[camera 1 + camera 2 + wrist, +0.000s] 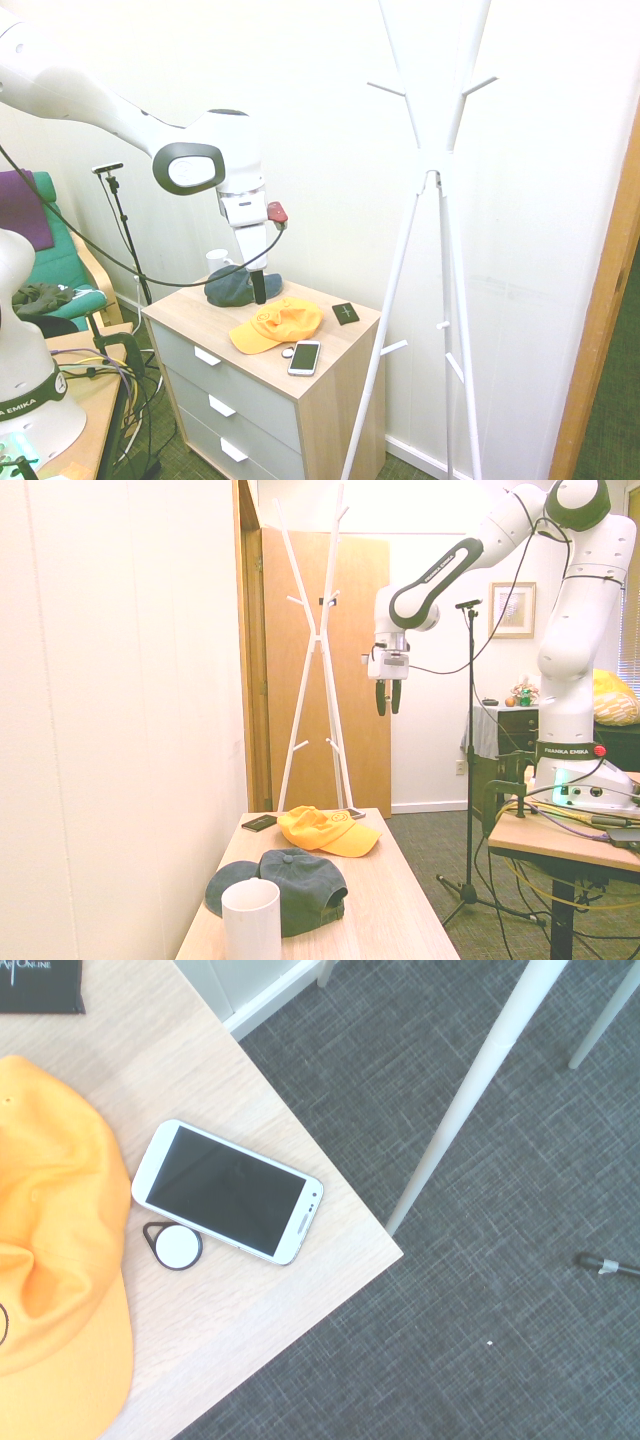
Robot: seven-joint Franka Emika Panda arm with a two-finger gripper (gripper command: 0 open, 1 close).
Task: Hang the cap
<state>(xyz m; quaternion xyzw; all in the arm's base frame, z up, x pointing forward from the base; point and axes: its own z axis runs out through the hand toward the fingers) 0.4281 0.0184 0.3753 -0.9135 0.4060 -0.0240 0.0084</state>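
Next, my gripper pinches the cap's top (304, 813), which stands up soft in loose folds while its wide brim (352, 840) lies low on the dresser.
The cap (275, 325) is bright yellow-orange and lies flat on top of the wooden dresser (185, 310), its brim toward the front edge. It also shows in the second exterior view as the cap (325, 830) and fills the edge of the wrist view as the cap (55, 1260). My gripper (388, 696) hangs well above the dresser top, pointing down, open and empty. From the other side the gripper (258, 287) overlaps a dark cap behind it. The white coat rack (430, 180) stands on the floor beside the dresser.
A dark navy cap (285, 885) and a white mug (251, 920) sit at the dresser's other end. Beside the yellow cap lie a white phone (228, 1190), a round key tag (175, 1247) and a small black card (345, 313). A rack leg (470, 1090) stands close to the dresser corner.
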